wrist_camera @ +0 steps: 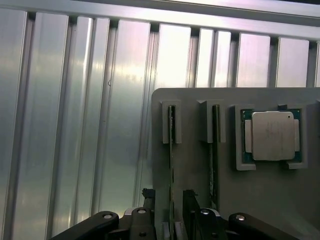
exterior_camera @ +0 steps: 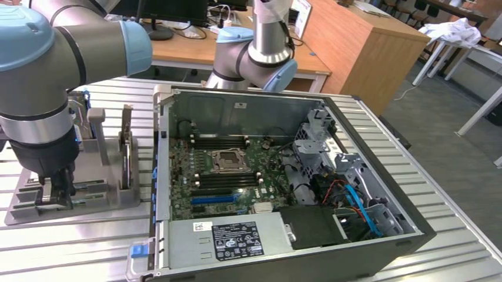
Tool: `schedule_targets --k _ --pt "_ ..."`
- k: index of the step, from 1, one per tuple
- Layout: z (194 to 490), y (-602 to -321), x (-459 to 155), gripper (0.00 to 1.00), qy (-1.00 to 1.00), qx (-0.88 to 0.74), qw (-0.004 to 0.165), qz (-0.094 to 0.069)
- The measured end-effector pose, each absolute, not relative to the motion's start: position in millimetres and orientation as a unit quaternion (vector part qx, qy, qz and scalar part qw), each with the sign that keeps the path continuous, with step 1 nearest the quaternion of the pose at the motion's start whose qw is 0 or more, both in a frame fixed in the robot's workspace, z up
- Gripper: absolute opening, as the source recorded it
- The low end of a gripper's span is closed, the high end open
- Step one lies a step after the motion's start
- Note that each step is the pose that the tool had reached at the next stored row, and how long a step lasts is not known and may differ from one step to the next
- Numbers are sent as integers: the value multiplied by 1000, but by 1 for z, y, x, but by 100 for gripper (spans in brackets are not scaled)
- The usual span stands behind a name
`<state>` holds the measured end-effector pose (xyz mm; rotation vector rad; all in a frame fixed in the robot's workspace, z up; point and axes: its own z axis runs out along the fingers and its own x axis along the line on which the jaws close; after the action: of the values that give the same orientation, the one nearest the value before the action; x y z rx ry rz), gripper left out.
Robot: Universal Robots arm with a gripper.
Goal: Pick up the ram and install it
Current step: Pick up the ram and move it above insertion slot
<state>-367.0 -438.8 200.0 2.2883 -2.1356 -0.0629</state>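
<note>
The robot's gripper should next grab the ram stick by its upper edge (wrist_camera: 171, 200) to install it in the open computer case.
Two ram sticks stand on edge in slots of a grey holder (wrist_camera: 190, 165). One ram (wrist_camera: 171, 150) runs between my fingertips, and the other ram (wrist_camera: 214, 155) stands one slot over. My gripper (wrist_camera: 169, 205) is open, with one dark finger (wrist_camera: 147, 199) on each side of the first stick and a small gap to it. In the exterior view my gripper (exterior_camera: 52, 197) reaches straight down into the holder (exterior_camera: 94, 194) at the exterior view's left, beside the open computer case (exterior_camera: 283, 176).
A square silver CPU (wrist_camera: 272, 135) lies in a pocket of the holder beside the ram slots. The case's motherboard (exterior_camera: 227, 170) lies open with long memory slots around the CPU socket (exterior_camera: 233, 160). A second arm (exterior_camera: 251, 47) stands behind the case. The table (wrist_camera: 75, 125) is ribbed aluminium.
</note>
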Motion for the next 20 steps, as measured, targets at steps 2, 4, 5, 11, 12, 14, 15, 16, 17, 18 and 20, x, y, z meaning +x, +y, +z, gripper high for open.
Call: schedule_targets --k 2,4,5,11,12,14,15,16,17,18,20 --pt "200 -439 -367 36 -682 731 5 -20" --pt "200 -439 -367 36 -682 731 5 -20" --pt "200 -439 -367 36 -682 731 5 -20" --pt "200 -439 -367 12 -682 731 5 -20" --pt "200 -439 -367 12 -682 731 5 -20" --pt "200 -439 -367 12 -682 731 5 -20" --pt "200 -439 -367 12 -682 731 5 -20" --pt "200 -439 -367 12 -682 731 5 -20" --pt "200 -439 -367 12 -682 731 5 -20" --pt "200 -439 -367 12 -682 731 5 -20" --pt "201 -439 -367 12 -682 731 5 -20"
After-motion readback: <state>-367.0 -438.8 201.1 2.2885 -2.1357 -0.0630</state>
